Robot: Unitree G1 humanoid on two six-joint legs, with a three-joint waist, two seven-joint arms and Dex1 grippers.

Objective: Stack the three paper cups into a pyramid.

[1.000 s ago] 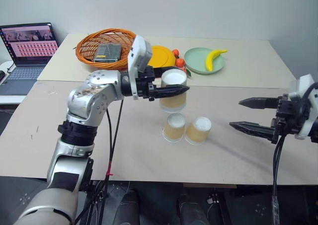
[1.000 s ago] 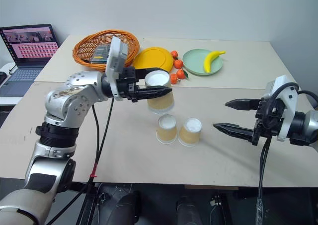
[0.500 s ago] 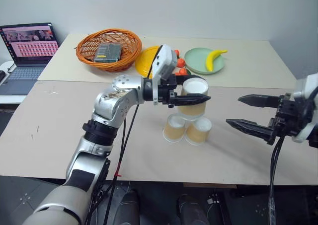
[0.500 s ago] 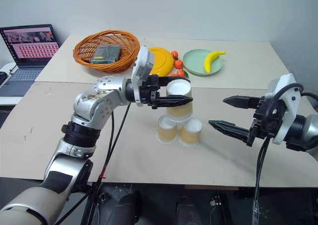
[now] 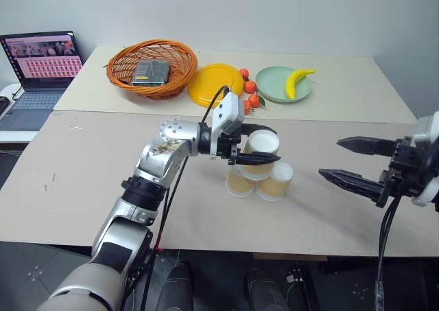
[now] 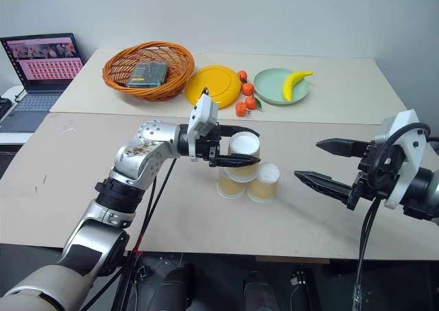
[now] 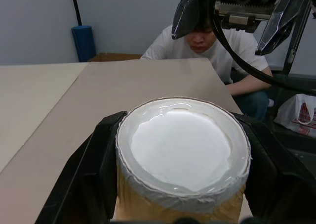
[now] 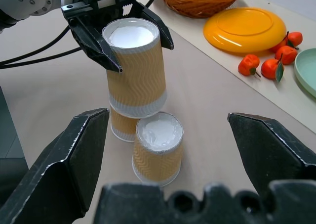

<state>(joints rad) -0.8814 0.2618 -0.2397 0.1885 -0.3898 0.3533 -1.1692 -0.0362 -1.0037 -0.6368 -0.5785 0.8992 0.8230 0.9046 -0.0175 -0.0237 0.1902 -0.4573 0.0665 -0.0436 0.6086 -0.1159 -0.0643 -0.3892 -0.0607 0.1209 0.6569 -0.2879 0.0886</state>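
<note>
My left gripper should open now. The held cup's lower rim is over both standing cups and level with their tops.
Two paper cups (image 5: 239, 181) (image 5: 276, 180) stand upside down, side by side, on the tan table (image 5: 89, 167). The third cup (image 5: 263, 151) hangs white base up just over the gap between them, with my left gripper (image 5: 266, 145) shut on its sides. In the right wrist view its rim (image 8: 138, 109) sits right at the tops of the lower cups (image 8: 157, 147); I cannot tell whether it touches them. My right gripper (image 5: 331, 158) stands open, well to the right of the cups, with nothing between its fingers.
At the back of the table are an orange wicker basket (image 5: 149, 67) with a dark box, a yellow plate (image 5: 214, 84), small oranges (image 5: 250, 95) and a green plate (image 5: 271, 84) with a banana (image 5: 296, 81). A laptop (image 5: 38, 71) sits far left. A person (image 7: 217, 41) sits beyond the table.
My left arm has carried the cup to the right and down, from beside the two standing cups to just above them. The right gripper has stayed open in nearly the same place.
</note>
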